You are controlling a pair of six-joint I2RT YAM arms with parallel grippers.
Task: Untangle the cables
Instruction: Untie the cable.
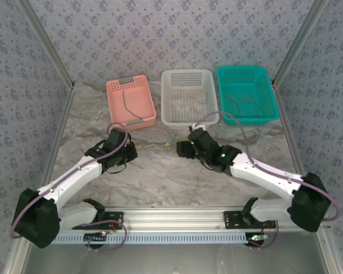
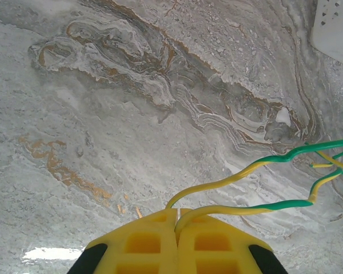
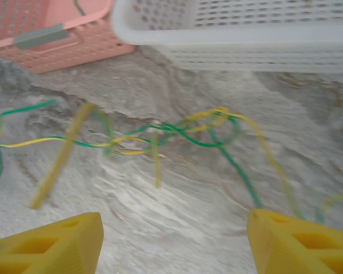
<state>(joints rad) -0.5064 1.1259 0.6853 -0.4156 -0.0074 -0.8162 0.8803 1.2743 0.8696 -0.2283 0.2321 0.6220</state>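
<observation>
My right gripper picks up the yellow-green cable by its arched loose end point(image 1: 152, 143) point(image 3: 78, 127) next, to draw the cable from the tangle and untangle it.
A tangle of thin yellow-and-green cables point(image 3: 160, 134) lies on the marbled table just in front of the baskets, faint in the top view as cables point(image 1: 159, 144). My left gripper point(image 2: 177, 214) is shut on a yellow-green cable point(image 2: 257, 165) that loops out of the closed tips and runs off to the right. In the top view the left gripper point(image 1: 126, 149) sits left of the tangle. My right gripper point(image 3: 174, 220) is open, fingers wide apart, with the tangle ahead of it and nothing between them. Seen from above, the right gripper point(image 1: 184, 148) is right of the tangle.
Three baskets stand at the back: pink point(image 1: 143, 121) holding a dark cable point(image 1: 126, 105), white point(image 1: 167, 91) with pale strands, teal point(image 1: 268, 91) with dark cables point(image 1: 246, 105). A loose strand point(image 1: 204, 181) lies under the right arm. Patterned walls enclose the table.
</observation>
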